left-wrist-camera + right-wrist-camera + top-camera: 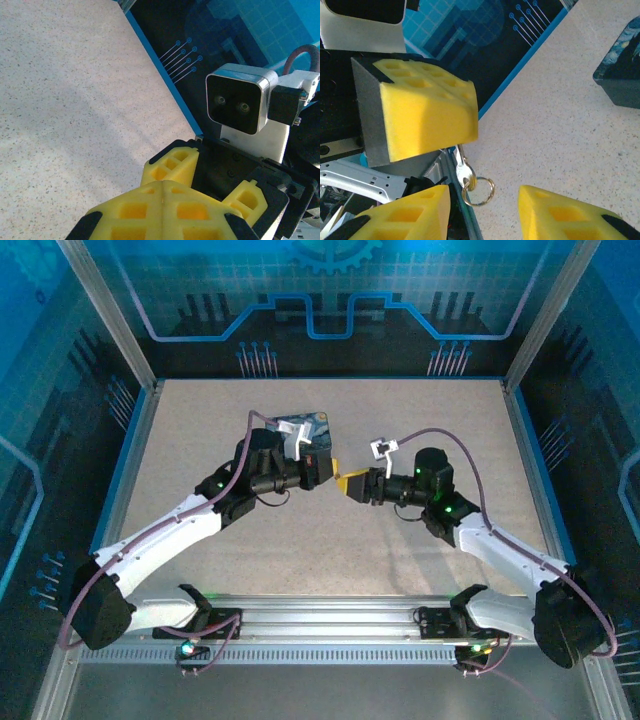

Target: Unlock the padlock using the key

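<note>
The key's blade needs to stay free to unlock the padlock. My right gripper will next take hold of the key by its head at the ring end (466,177).
My left gripper (164,200) is shut, its yellow fingers pressed flat together. In the right wrist view those same fingers (427,117) fill the upper left, and the small silvery key (465,175) hangs from beneath them by its blade, a thin ring (481,190) dangling off its head. My right gripper (485,212) is open just below, one finger on each side of the ring, touching neither key nor ring. In the top view the two grippers meet tip to tip above the table's middle, left (337,468) and right (353,486). The padlock is out of view.
A dark-blue tin with a swirly painted print (305,426) lies on the speckled table just behind the left wrist, and its corner shows in the right wrist view (620,75). Blue rails (130,455) edge the table on both sides.
</note>
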Robot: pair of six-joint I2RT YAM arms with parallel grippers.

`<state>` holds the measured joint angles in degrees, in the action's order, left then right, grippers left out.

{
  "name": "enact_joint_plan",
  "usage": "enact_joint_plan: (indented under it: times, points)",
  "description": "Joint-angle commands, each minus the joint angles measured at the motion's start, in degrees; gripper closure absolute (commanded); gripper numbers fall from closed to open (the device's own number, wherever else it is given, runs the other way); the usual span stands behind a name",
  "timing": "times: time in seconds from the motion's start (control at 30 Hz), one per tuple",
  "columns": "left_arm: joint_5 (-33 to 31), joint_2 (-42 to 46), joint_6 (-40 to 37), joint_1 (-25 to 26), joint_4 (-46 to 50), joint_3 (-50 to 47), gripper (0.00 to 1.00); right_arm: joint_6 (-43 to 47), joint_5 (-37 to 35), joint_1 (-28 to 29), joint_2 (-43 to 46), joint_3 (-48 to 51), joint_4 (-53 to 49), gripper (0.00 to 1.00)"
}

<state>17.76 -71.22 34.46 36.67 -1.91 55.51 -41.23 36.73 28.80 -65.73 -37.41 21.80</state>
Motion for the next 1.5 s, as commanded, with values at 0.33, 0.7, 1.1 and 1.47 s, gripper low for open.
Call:
enact_joint_plan:
  times: [0.33, 0.7, 1.1, 1.47]
  points:
    - [0.00, 0.59, 0.37, 0.41, -1.27, 0.18, 1.00, -1.30, 0.46, 1.24, -1.98, -3.06, 3.53, 0.75]
    - [-0.46, 0.91, 0.78, 0.42, -1.56, -0.25, 1.00, -1.39, 0.37, 1.27, -1.34, -2.72, 2.67, 0.89]
    - [-1.41, 1.00, 1.67, 0.40, -1.95, -0.57, 1.00, -1.59, -0.58, 1.31, 0.36, -0.65, 1.59, 0.93]
    - [-4.00, 2.45, -0.70, -0.38, 1.09, 0.89, 0.63, 4.71, -3.22, 1.26, 4.40, -1.46, -11.17, 1.00]
